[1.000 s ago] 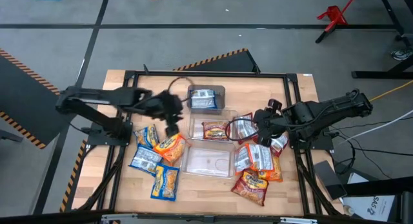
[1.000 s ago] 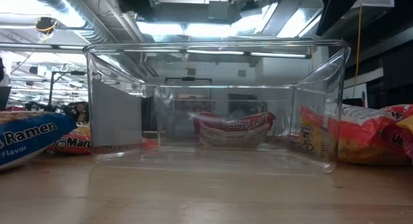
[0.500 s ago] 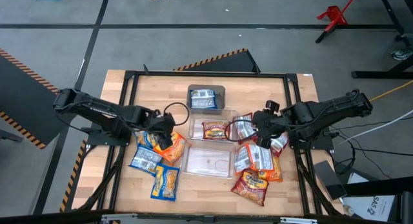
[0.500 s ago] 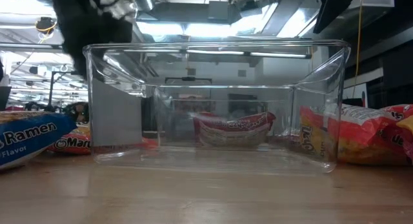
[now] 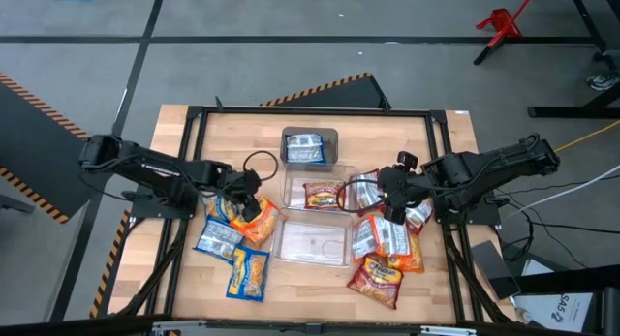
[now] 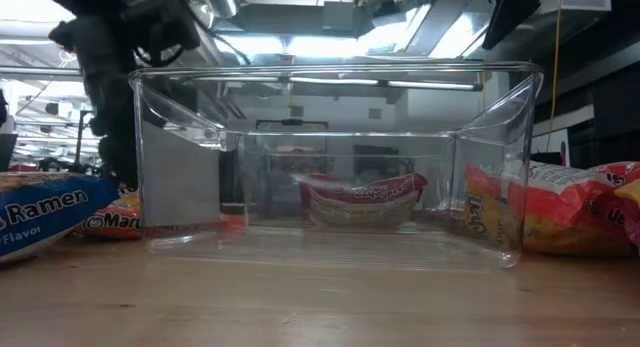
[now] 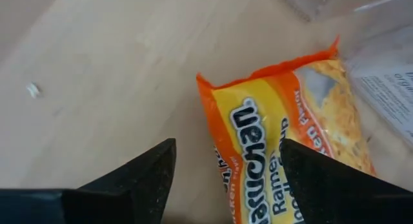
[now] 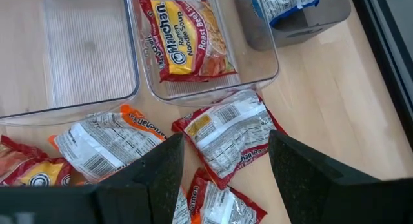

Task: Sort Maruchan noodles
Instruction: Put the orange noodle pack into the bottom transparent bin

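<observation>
My left gripper grabs the orange packet by its end with the Maruchan name (image 5: 251, 232) next. Then the packet gets sorted into the clear bin (image 5: 315, 241).
Maruchan noodle packets lie in two loose groups on the wooden table. My left gripper (image 5: 244, 197) stands open low over an orange packet (image 5: 255, 220); in the left wrist view its fingers stand on either side of that packet's end (image 7: 258, 140). My right gripper (image 5: 384, 197) hangs open above a red-and-silver packet (image 8: 226, 137) that lies flat beside the middle bin. Blue-and-yellow packets (image 5: 219, 241) lie near the left gripper. The far bin (image 5: 331, 135) holds a blue packet (image 5: 306, 148), and the middle bin (image 5: 291, 181) a red one (image 5: 323, 195).
A clear bin (image 5: 312, 241) with nothing in it sits at the table's near middle and fills the low view (image 6: 330, 157). More red, silver and orange packets (image 5: 386, 254) are heaped at the right. A black frame (image 5: 194, 113) runs along the table's edges.
My left gripper has drawn back from beside the far bin toward the table's left and near edges and has come down over the orange packet. In the low view its arm has come into sight at the left. The packets have stayed in place.
</observation>
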Controlling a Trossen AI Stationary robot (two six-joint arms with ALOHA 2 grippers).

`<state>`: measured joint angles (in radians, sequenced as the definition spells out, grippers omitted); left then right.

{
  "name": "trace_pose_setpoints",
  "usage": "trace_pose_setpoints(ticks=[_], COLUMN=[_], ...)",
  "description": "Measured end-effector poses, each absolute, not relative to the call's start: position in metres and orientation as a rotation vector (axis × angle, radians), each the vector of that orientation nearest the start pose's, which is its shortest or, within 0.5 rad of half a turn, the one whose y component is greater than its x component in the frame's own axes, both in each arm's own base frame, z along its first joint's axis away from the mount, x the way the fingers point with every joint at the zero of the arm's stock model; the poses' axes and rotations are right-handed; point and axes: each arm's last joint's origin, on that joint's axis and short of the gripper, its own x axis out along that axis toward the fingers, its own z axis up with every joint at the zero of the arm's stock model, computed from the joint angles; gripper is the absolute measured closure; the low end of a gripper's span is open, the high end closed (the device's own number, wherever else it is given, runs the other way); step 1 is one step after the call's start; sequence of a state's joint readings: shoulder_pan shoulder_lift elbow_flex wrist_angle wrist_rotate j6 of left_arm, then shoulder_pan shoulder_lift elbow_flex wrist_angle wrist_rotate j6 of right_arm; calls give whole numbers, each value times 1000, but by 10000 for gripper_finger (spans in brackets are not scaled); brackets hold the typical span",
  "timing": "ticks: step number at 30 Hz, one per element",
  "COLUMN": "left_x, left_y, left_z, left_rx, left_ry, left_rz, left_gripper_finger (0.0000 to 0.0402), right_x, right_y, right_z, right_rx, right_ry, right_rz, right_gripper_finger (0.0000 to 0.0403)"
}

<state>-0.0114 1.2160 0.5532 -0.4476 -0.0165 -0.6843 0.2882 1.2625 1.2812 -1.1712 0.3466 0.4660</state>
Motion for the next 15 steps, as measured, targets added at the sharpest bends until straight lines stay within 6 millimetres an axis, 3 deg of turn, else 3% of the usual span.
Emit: trace_pose_setpoints(ticks=[4,10,15], left_x=[195,197,191], left_y=[2,2,3], left_z=[149,139,129], left_rx=[-642,-787,-855], left_ry=[1066,981,982], left_rz=[395,178,139], left_gripper_finger=[123,123,137], right_x=[215,215,215], right_y=[54,54,54], right_z=[333,333,333], right_rx=[57,57,55], right_ry=[1053,1052,1052], right_rz=[-302,-302,-303], right_gripper_finger=[191,191,191])
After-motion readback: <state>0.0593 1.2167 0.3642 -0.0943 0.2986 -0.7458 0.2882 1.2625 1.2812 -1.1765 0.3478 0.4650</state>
